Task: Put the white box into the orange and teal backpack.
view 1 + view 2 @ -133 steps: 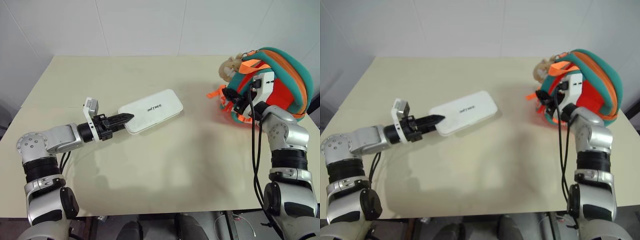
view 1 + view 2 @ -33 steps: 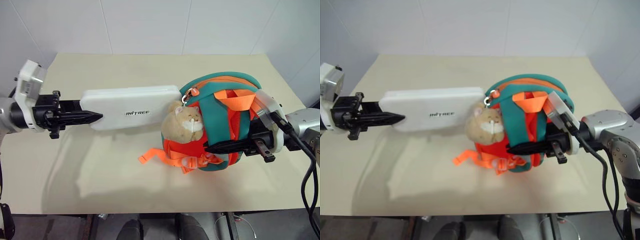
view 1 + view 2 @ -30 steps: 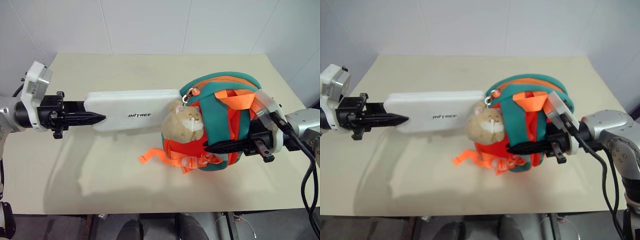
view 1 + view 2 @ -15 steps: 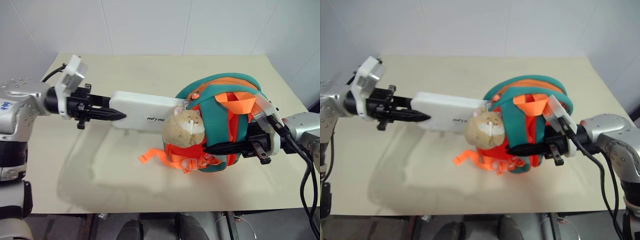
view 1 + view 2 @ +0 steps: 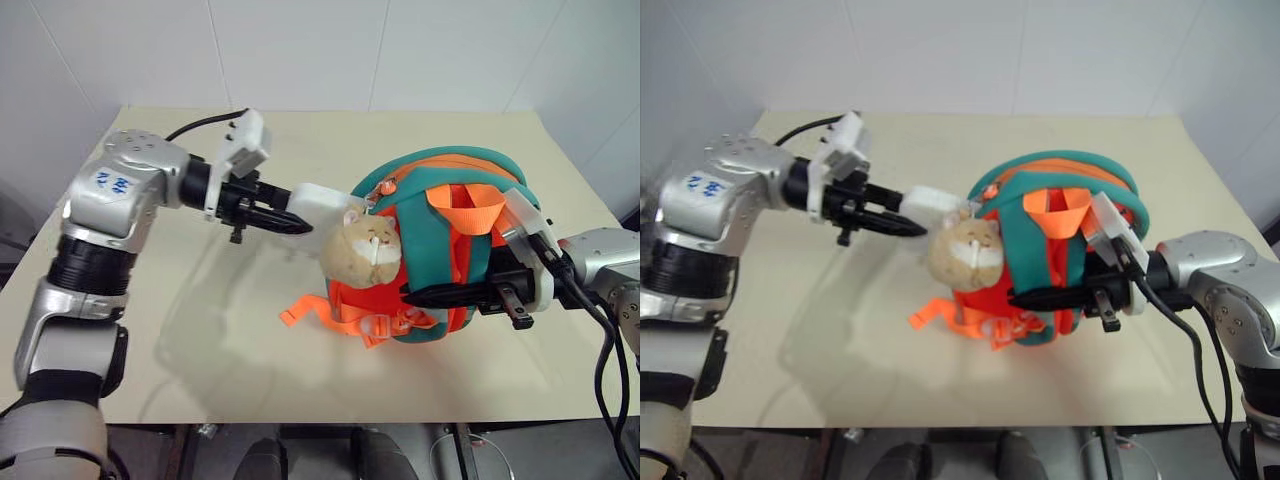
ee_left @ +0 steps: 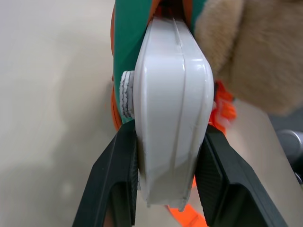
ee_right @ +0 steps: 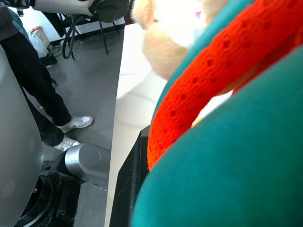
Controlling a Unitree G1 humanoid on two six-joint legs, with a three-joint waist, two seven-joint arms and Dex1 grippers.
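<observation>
The white box has its far end (image 6: 165, 26) at the backpack opening's rim (image 6: 152, 13) and would fall if released now, so my left gripper should hold it and move about 8 cm across, into the backpack, and about 4 cm down before letting go.
The orange and teal backpack (image 5: 440, 200) is standing on the table, held by my right gripper, its tan plush charm (image 5: 368, 250) hanging at its front. My right gripper (image 5: 425, 296) is shut on the backpack's lower side, with orange mesh and teal fabric against its finger (image 7: 135, 189). My left gripper (image 5: 292, 222) is shut on the near end of the white box (image 5: 322, 199). The box's far end is hidden behind the charm, at the teal rim of the backpack's opening. The left wrist view shows the white box (image 6: 173, 109) edge-on between the two black fingers (image 6: 118, 165).
Loose orange straps (image 5: 312, 311) dangle from the backpack over the beige table (image 5: 200, 330). The white wall rises just behind the table's far edge. A person's legs and white shoes (image 7: 71, 125) stand on the floor beside the table.
My left gripper has carried the white box to the right, so most of the box is now hidden behind the charm and the backpack's rim. The right gripper has held the backpack nearly still on the right side of the table.
</observation>
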